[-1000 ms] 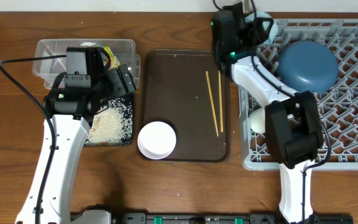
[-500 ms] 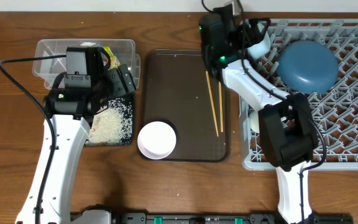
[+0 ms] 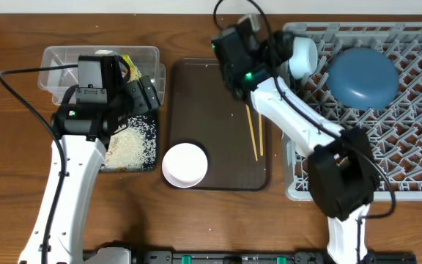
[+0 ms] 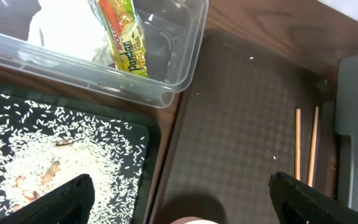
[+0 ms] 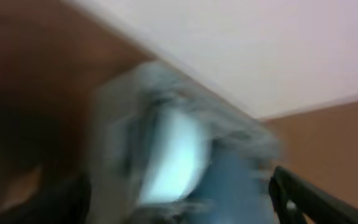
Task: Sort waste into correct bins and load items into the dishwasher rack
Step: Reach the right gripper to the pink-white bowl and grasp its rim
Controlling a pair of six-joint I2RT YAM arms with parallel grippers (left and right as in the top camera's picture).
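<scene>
My right gripper will reach the white bowl and hold it by its rim (image 3: pixel 201 156). The bowl's body then stays free, so the bowl can go tilted into the dishwasher rack (image 3: pixel 416 147).
The grey dishwasher rack (image 3: pixel 416 147) at right holds the dark blue plate (image 3: pixel 363 75) and the light blue bowl (image 3: pixel 302 53), tilted at its back left corner. My right gripper (image 3: pixel 269 48) is open and empty just left of that bowl, over the back of the brown tray; its wrist view (image 5: pixel 179 208) is blurred. Two chopsticks (image 3: pixel 255 132) and the white bowl (image 3: pixel 184 164) lie on the brown tray. My left gripper (image 3: pixel 149 95) is open and empty above the black tray (image 4: pixel 148 143), which holds rice (image 3: pixel 134 143). The clear tub (image 3: pixel 145 55) holds the tissue (image 4: pixel 61 31) and wrapper (image 4: pixel 120 34). The white cup is hidden.
The dark brown serving tray (image 3: pixel 218 110) lies between the bins and the rack. The right arm stretches across the rack's left side. Bare wooden table shows in front of the tray and at the far left.
My right gripper has moved left, off the rack's back left corner to over the back of the brown tray. The light blue bowl stays in the rack. The left arm has not moved.
</scene>
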